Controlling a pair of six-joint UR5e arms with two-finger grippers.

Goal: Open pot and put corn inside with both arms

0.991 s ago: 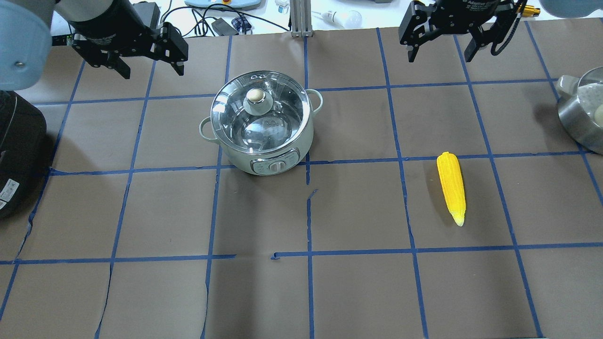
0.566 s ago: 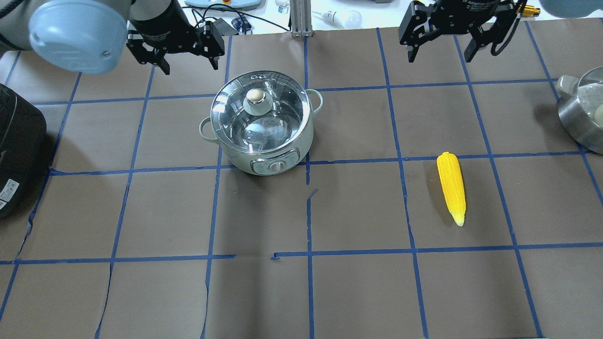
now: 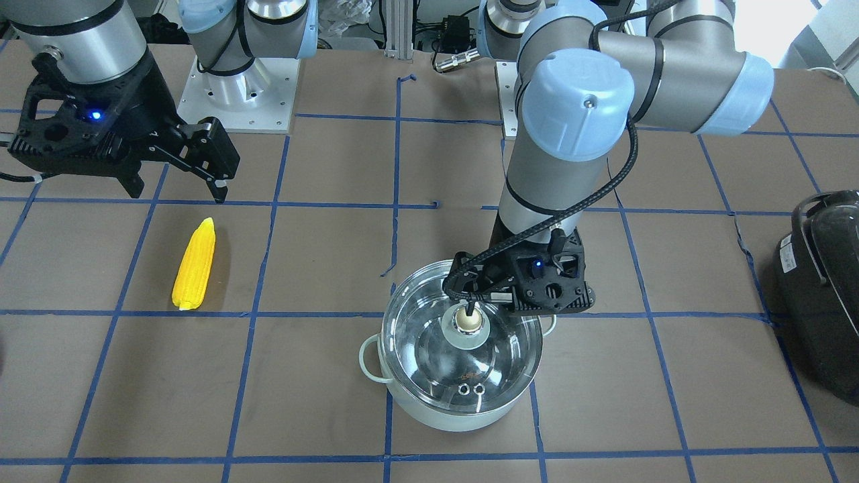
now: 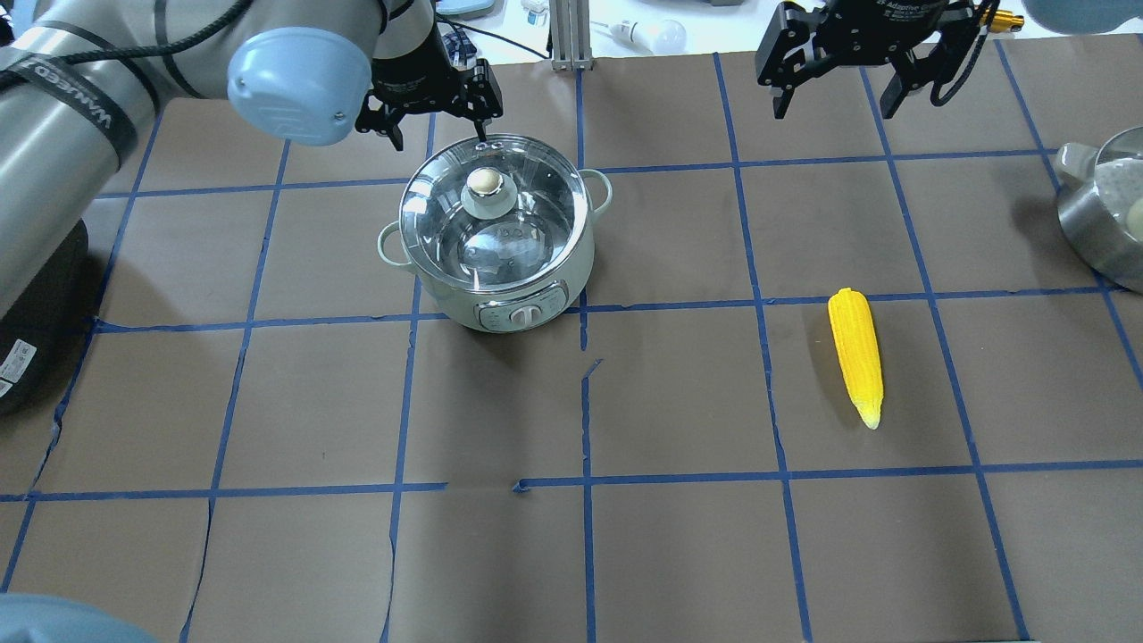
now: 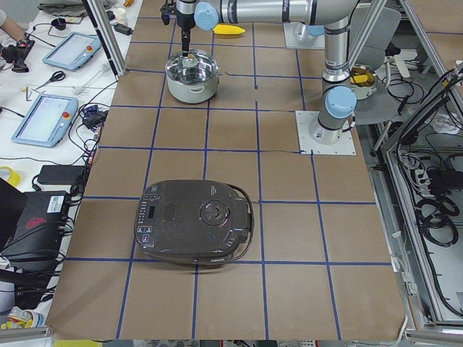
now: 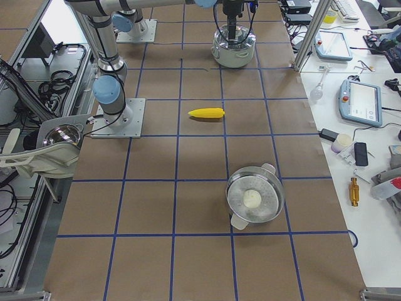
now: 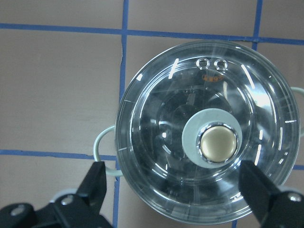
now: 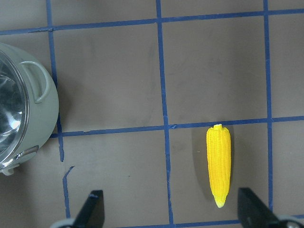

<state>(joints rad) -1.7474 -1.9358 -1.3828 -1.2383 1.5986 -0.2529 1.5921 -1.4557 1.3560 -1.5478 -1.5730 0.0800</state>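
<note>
The glass lid [image 3: 427, 354] is wider than my open fingers. My left gripper next needs to grab the lid by its narrow metallic knob [image 3: 468, 320] to open the pot.
The mint-green pot [image 4: 536, 286] stands left of centre, with its glass lid [image 4: 527, 223] and metallic knob [image 4: 484, 181] on it. My left gripper [image 4: 438, 125] hovers open above the pot's far side. In the left wrist view the open gripper [image 7: 175, 190] is empty, and the knob [image 7: 217, 145] lies just ahead of the gap, a little right. The yellow corn [image 4: 855, 353] lies flat on the table to the right. My right gripper [image 4: 835, 94] is open and empty, high above the table beyond the corn [image 8: 218, 164].
A large black appliance [image 4: 27, 295] sits at the table's left edge. A steel pot with a pale round object inside [image 4: 1103, 214] sits at the right edge. Blue tape lines grid the brown table cover.
My left arm has swung right from left of and beyond the pot to above it. Its gripper stays open. The right arm, the pot and the corn have not moved.
</note>
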